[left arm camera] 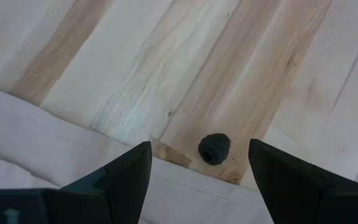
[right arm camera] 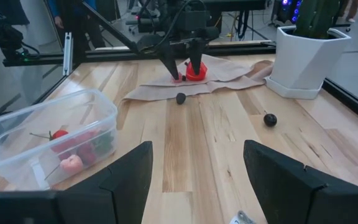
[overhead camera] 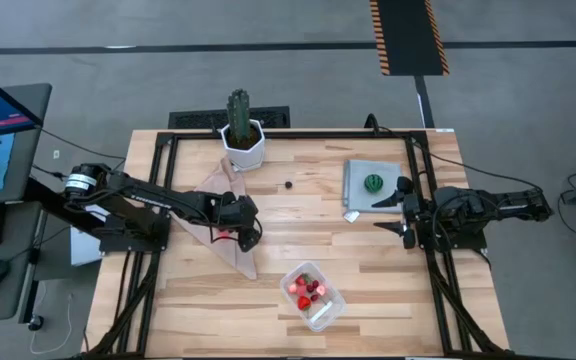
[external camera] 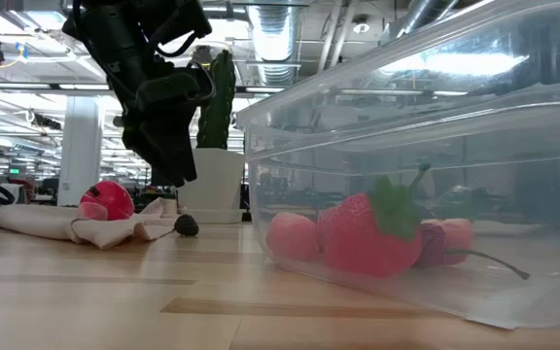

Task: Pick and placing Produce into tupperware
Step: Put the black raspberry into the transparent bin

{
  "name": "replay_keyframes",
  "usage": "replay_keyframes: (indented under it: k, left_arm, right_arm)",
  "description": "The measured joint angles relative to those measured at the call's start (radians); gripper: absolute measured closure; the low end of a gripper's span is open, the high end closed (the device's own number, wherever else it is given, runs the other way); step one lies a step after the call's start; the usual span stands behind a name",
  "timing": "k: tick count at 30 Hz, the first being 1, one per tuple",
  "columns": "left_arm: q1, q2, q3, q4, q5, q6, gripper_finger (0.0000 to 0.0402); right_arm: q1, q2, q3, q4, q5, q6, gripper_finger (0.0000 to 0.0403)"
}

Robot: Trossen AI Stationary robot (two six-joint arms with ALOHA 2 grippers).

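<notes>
The left gripper grabs the dark berry by its round sides next, to put the berry into the clear tupperware (overhead camera: 313, 295).
My left gripper (overhead camera: 247, 236) is open and hangs above the near edge of a beige cloth (overhead camera: 230, 222). A dark berry (left arm camera: 214, 149) lies on the wood right at the cloth's edge, showing between the fingers and below them. A red tomato-like piece (external camera: 105, 200) rests on the cloth beside the gripper (external camera: 173, 165). The clear tupperware (overhead camera: 313, 295) stands near the table's front with several red pieces (external camera: 363, 233) inside. A second dark berry (overhead camera: 288, 184) lies mid-table. The green striped ball (overhead camera: 373, 183) sits on a grey mat. My right gripper (overhead camera: 404, 210) waits open by the mat.
A tall green cactus in a white pot (overhead camera: 241, 135) stands at the table's far edge, behind the cloth. The grey mat (overhead camera: 360, 172) lies at the far right. Bare wood stretches between the cloth, the tupperware (right arm camera: 48, 140) and the right gripper. A monitor and mouse sit off the table's left.
</notes>
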Motion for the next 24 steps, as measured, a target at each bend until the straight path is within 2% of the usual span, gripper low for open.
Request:
replay_keyframes:
  k: [5, 15, 24]
  left_arm:
    - [-0.012, 0.014, 0.0, 0.021, 0.017, -0.003, 0.0142]
    - [-0.018, 0.126, 0.008, 0.054, 0.019, 0.012, 0.0142]
    - [-0.017, 0.145, 0.008, 0.098, 0.016, 0.031, 0.0142]
  right_arm:
    - [0.0, 0.0, 0.0, 0.0, 0.0, 0.0, 0.0127]
    - [0.0, 0.0, 0.0, 0.0, 0.0, 0.0, 0.0127]
    - [0.0, 0.0, 0.0, 0.0, 0.0, 0.0, 0.0127]
